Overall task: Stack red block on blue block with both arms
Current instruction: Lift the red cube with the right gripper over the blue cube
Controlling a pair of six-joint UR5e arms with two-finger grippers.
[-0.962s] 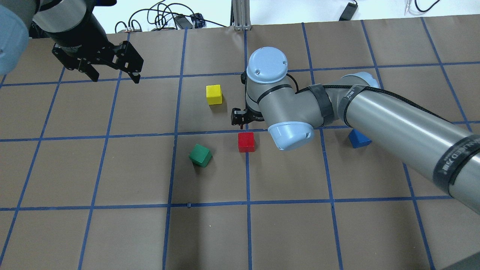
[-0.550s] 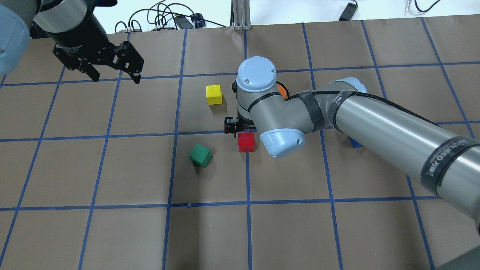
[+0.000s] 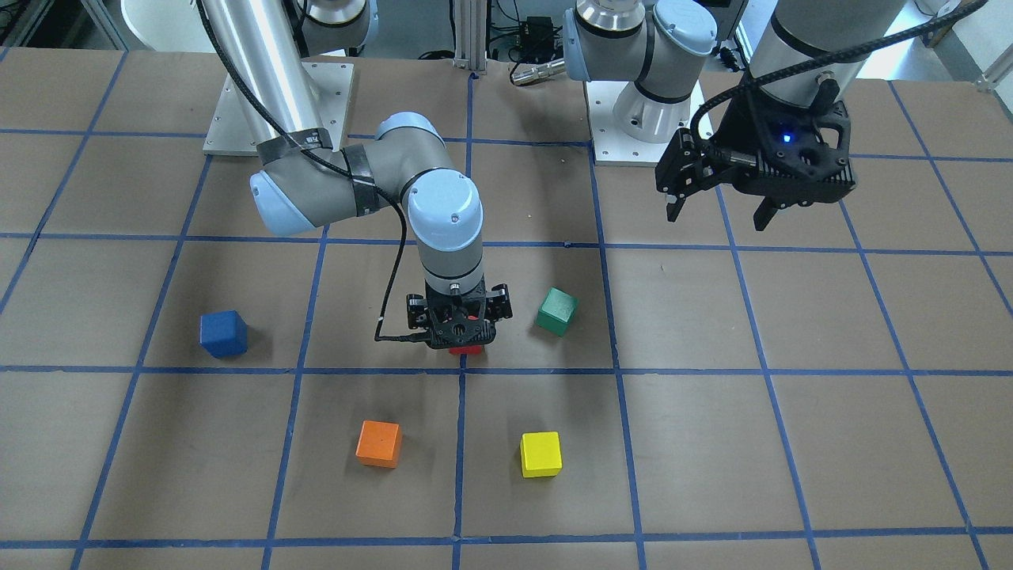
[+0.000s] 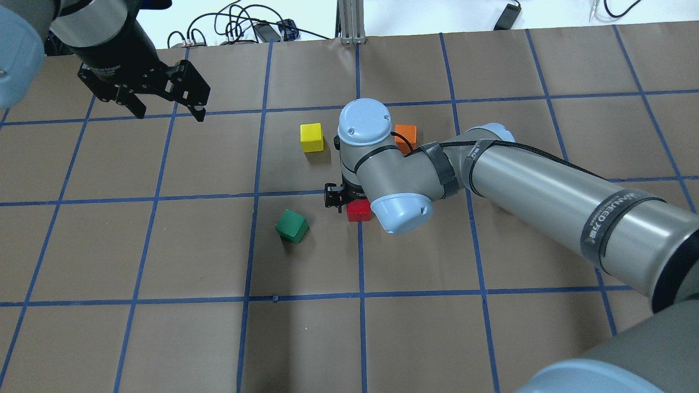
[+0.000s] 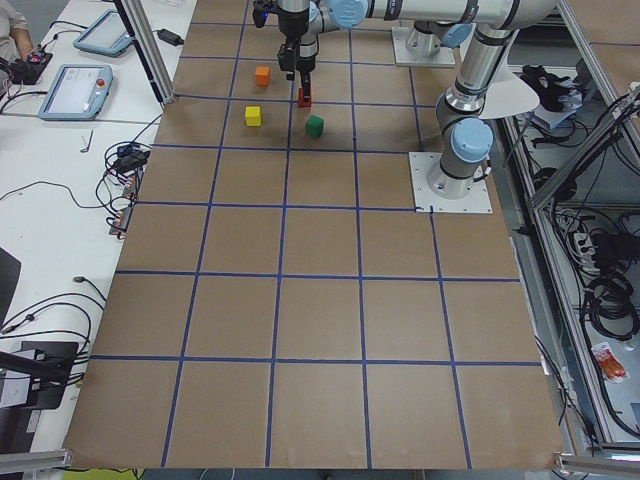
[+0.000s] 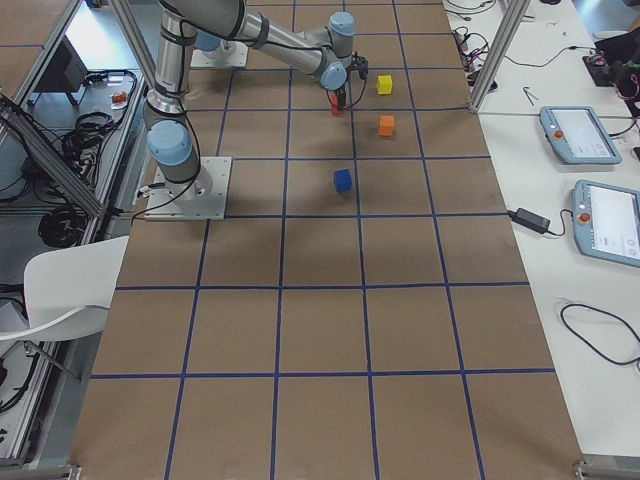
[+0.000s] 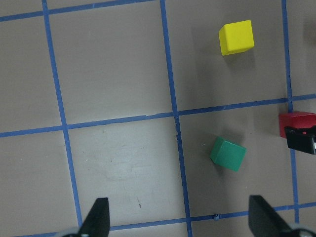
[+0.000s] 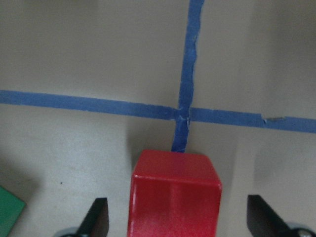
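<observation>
I will stack the red block on the blue block (image 3: 223, 333), so next my right gripper is going to grab the red block by its two opposite sides.
The red block (image 4: 357, 212) lies on the brown table at a crossing of blue tape lines. My right gripper (image 3: 459, 339) is low over it and open. In the right wrist view the red block (image 8: 173, 195) sits between the two fingers (image 8: 97, 217) with a gap on each side. The blue block (image 3: 223, 333) stands alone, well to the right gripper's side; it also shows in the exterior right view (image 6: 342, 179). In the overhead view the right arm hides it. My left gripper (image 4: 168, 113) hangs open and empty high over the far left of the table.
A green cube (image 4: 292, 226) lies tilted just left of the red block. A yellow cube (image 4: 312, 137) and an orange cube (image 4: 405, 136) lie beyond it. The right arm's forearm (image 4: 546, 191) spans the table's right half.
The right arm has swung left and towards the robot, bringing its gripper from beyond the red block to over it. The forearm now covers the blue block and uncovers the orange cube. The left arm has not moved.
</observation>
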